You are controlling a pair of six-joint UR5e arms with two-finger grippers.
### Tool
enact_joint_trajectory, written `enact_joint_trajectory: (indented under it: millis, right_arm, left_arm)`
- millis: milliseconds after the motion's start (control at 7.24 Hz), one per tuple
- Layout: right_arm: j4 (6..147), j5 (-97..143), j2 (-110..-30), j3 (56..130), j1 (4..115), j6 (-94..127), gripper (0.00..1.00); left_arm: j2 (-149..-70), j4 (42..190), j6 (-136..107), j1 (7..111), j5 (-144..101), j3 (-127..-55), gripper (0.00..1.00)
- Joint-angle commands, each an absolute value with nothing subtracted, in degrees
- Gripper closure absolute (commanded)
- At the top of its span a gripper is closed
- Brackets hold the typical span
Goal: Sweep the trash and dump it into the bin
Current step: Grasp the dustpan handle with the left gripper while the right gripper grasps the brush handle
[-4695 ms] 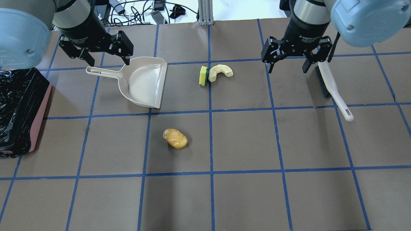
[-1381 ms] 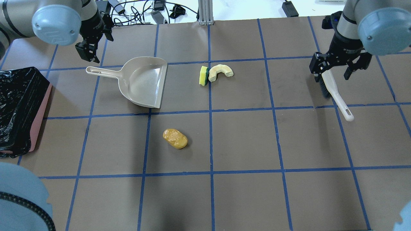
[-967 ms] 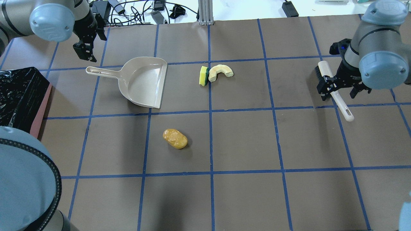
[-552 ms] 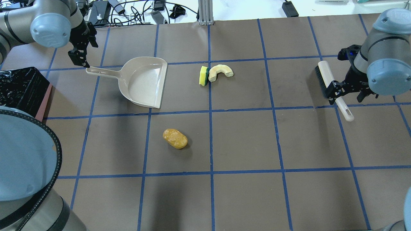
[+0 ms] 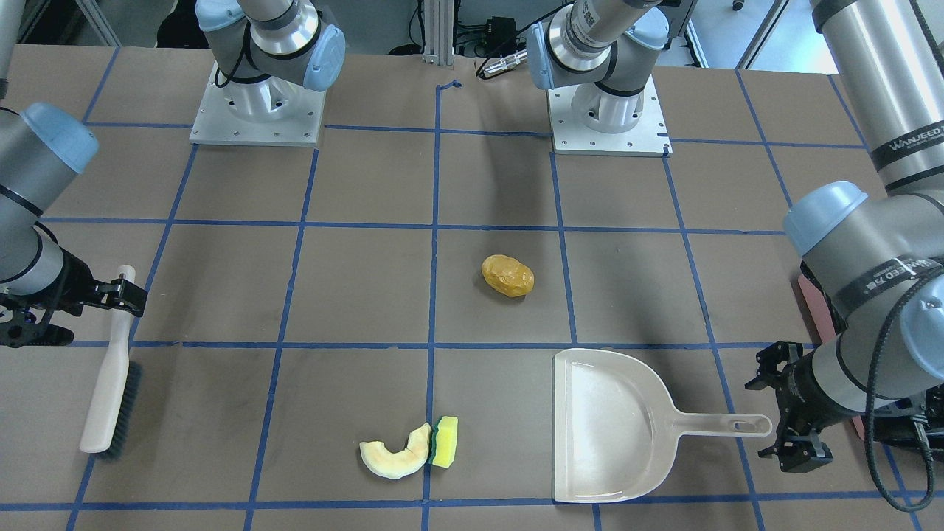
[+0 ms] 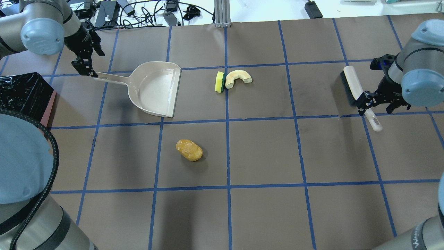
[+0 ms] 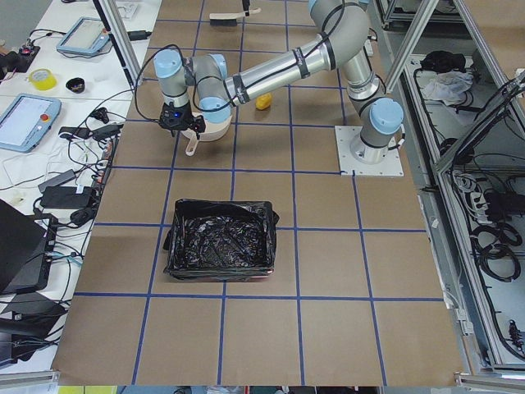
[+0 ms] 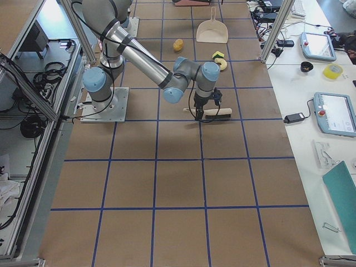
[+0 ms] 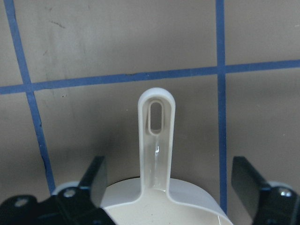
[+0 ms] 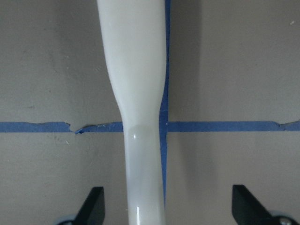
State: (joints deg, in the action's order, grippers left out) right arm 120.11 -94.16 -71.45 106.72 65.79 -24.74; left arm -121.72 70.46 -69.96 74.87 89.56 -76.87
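My right gripper is to sweep the trash into the dustpan (image 5: 611, 425) next, so it should grab the white brush by its handle (image 5: 124, 287).
The trash lies on the table: a yellow-brown potato-like lump (image 6: 189, 150) in the middle, and a pale melon slice (image 6: 238, 77) touching a yellow-and-green sponge block (image 6: 219, 82) farther back. The pink bin with a black bag (image 6: 21, 95) stands at the left edge. My left gripper (image 6: 86, 67) is open, its fingers either side of the beige dustpan's handle (image 9: 156, 140). My right gripper (image 6: 376, 106) is open, astride the beige brush's handle (image 10: 140, 140). Neither grips anything.
The beige dustpan (image 6: 156, 88) lies with its mouth toward the sponge. The brush (image 6: 352, 85) lies at the right, bristles facing the middle. Cables and an aluminium post (image 6: 220, 14) sit beyond the table's far edge. Blue tape lines grid the brown tabletop.
My left gripper has moved down and left to the dustpan handle's end. My right gripper has slid along the brush from its head to its handle. The trash has not moved.
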Motion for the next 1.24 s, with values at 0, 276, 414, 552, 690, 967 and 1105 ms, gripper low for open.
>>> enact_joint_trajectory:
  millis: [0,276,414,552,690,967,1105]
  right_arm:
    - [120.1,-94.1,-71.4,106.8,65.7,-25.5,0.07]
    - [119.4,-96.7,-72.9,106.8,66.1,-25.7,0.07]
    - [119.0,-96.1,-72.9,107.4,66.1,-27.6,0.09]
    - [119.3,-95.8,-72.9,109.0,66.1,-28.2,0.11]
    - [119.7,-94.4,-72.8,109.7,66.1,-29.1,0.11]
    - [120.0,-94.3,-72.8,109.6,66.1,-29.3,0.10]
    - [120.2,-94.3,-72.9,109.1,66.1,-29.3,0.11]
  left_arm:
    - [-123.0,70.7,-69.8,74.8,88.9,-77.5,0.08]
    - [-123.4,70.4,-69.7,74.8,89.3,-78.0,0.11]
    - [-123.4,70.3,-69.9,74.7,89.4,-78.4,0.13]
    - [-123.5,69.2,-70.0,74.6,89.7,-79.1,0.14]
    - [-123.9,68.0,-70.0,74.5,90.0,-79.6,0.14]
    - [-124.5,66.7,-70.1,74.3,89.9,-80.2,0.21]
    - [-124.6,66.7,-70.1,74.2,89.5,-80.2,0.30]
